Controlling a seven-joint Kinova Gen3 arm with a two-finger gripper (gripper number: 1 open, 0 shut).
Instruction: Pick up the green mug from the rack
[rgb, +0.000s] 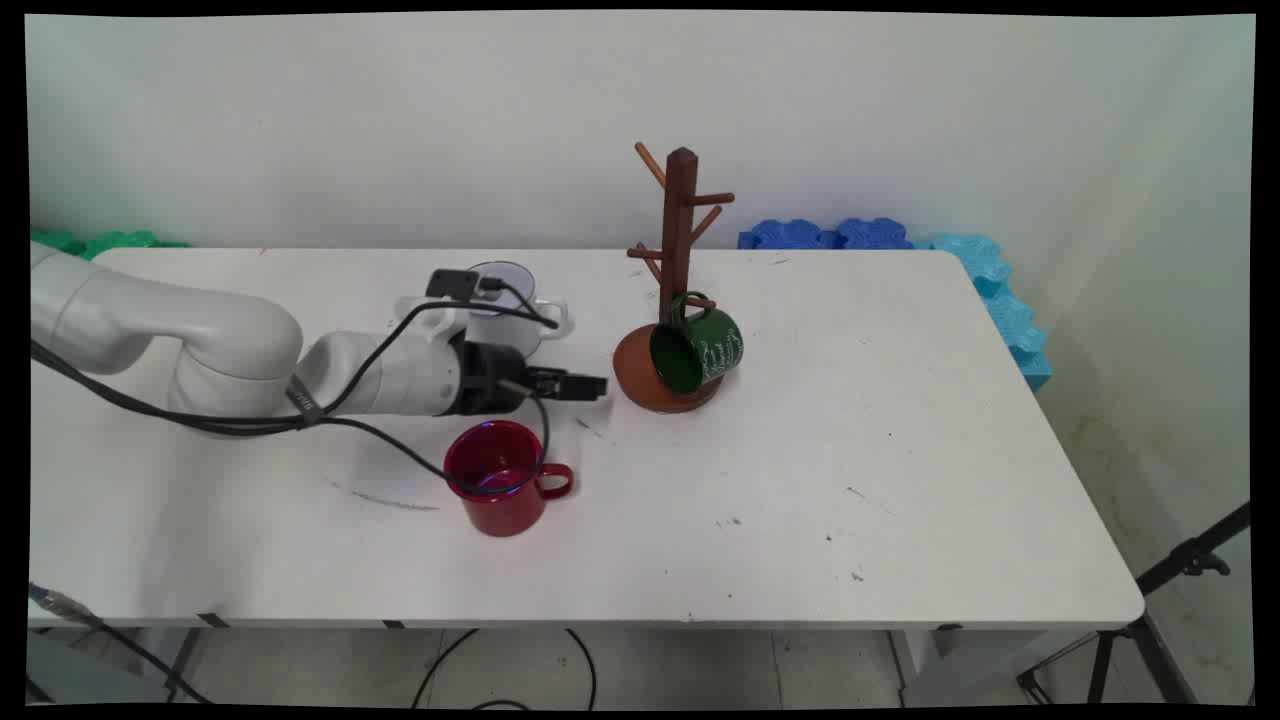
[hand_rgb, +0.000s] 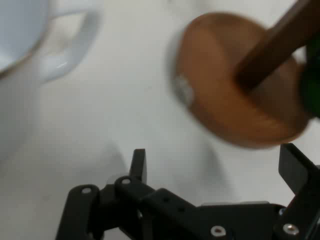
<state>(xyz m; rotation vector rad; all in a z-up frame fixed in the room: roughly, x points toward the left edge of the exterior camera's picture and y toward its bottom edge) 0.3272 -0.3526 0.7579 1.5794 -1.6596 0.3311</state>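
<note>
The dark green mug should come off the tree's lowest peg (rgb: 702, 304), so my gripper will next pick up the mug by its rim (rgb: 659, 355).
My gripper (rgb: 590, 386) reaches low over the table from the left, open and holding nothing. It points at the round base of the brown wooden mug tree (rgb: 677, 262), a short gap away. A dark green mug (rgb: 697, 347) hangs on the tree's lowest peg, tilted with its mouth toward the camera. In the hand view the gripper (hand_rgb: 215, 167) has its fingers spread, with the tree's base (hand_rgb: 235, 90) ahead of it and a white mug (hand_rgb: 30, 55) at the upper left. The white mug (rgb: 510, 315) stands just behind my wrist. A red mug (rgb: 500, 478) stands upright in front of my wrist.
Black cables hang from the arm and loop over the red mug's rim. Blue foam blocks (rgb: 900, 240) lie along the table's back right edge and green ones (rgb: 100, 242) at the back left. A black tripod (rgb: 1180, 590) stands off the table's right front corner.
</note>
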